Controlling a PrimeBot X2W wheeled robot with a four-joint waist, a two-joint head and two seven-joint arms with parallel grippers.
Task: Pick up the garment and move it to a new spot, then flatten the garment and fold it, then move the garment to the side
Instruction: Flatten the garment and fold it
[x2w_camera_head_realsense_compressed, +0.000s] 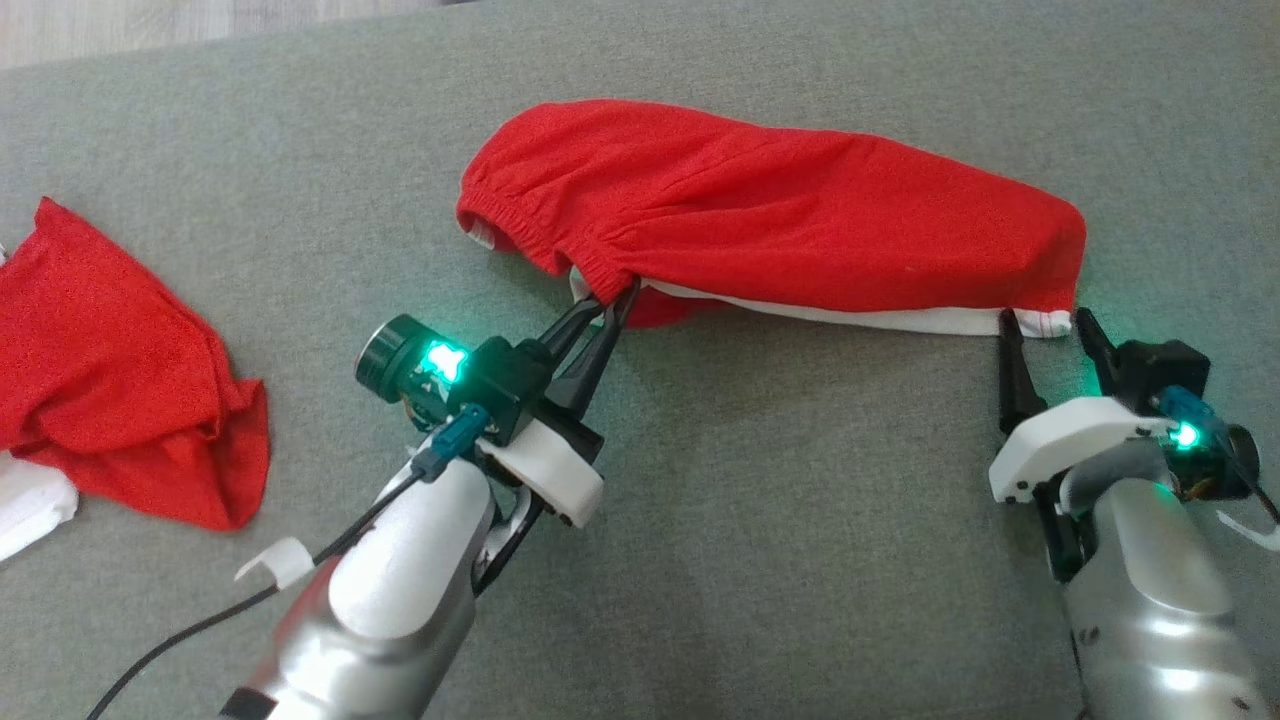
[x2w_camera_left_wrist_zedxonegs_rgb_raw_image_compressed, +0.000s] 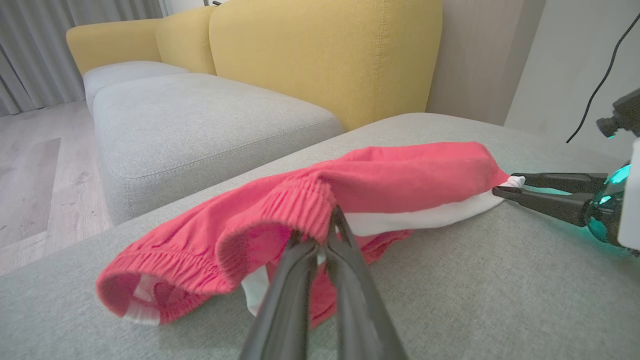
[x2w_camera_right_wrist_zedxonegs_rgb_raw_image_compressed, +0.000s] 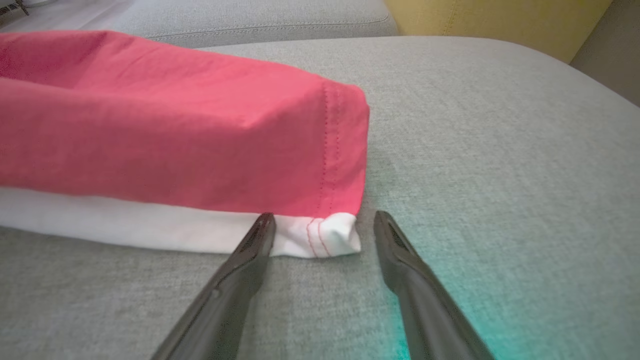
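The white hem corner (x2w_camera_head_realsense_compressed: 1051, 323) of the garment puckers up at its tip while the red leg (x2w_camera_head_realsense_compressed: 864, 222) lies slack, so my right gripper will grab the garment by that corner next.
The garment (x2w_camera_head_realsense_compressed: 770, 210) is a pair of red shorts with a white side stripe, lying lengthwise across the grey cushion (x2w_camera_head_realsense_compressed: 700, 560). My left gripper (x2w_camera_head_realsense_compressed: 612, 300) is shut on the elastic waistband at its near left end; the left wrist view shows the garment (x2w_camera_left_wrist_zedxonegs_rgb_raw_image_compressed: 400, 175) with its red band pinched between the tips of the left gripper (x2w_camera_left_wrist_zedxonegs_rgb_raw_image_compressed: 324, 235). My right gripper (x2w_camera_head_realsense_compressed: 1040, 322) stands open at the near right corner. In the right wrist view the right gripper (x2w_camera_right_wrist_zedxonegs_rgb_raw_image_compressed: 325, 220) straddles the white hem corner of the garment (x2w_camera_right_wrist_zedxonegs_rgb_raw_image_compressed: 200, 130), fingers apart.
A second red cloth (x2w_camera_head_realsense_compressed: 110, 370) lies crumpled at the left edge of the cushion, with something white (x2w_camera_head_realsense_compressed: 30, 510) beside it. A yellow sofa back (x2w_camera_left_wrist_zedxonegs_rgb_raw_image_compressed: 320, 55) and grey seat cushions (x2w_camera_left_wrist_zedxonegs_rgb_raw_image_compressed: 200, 120) stand beyond, with wooden floor (x2w_camera_left_wrist_zedxonegs_rgb_raw_image_compressed: 30, 175) to the side.
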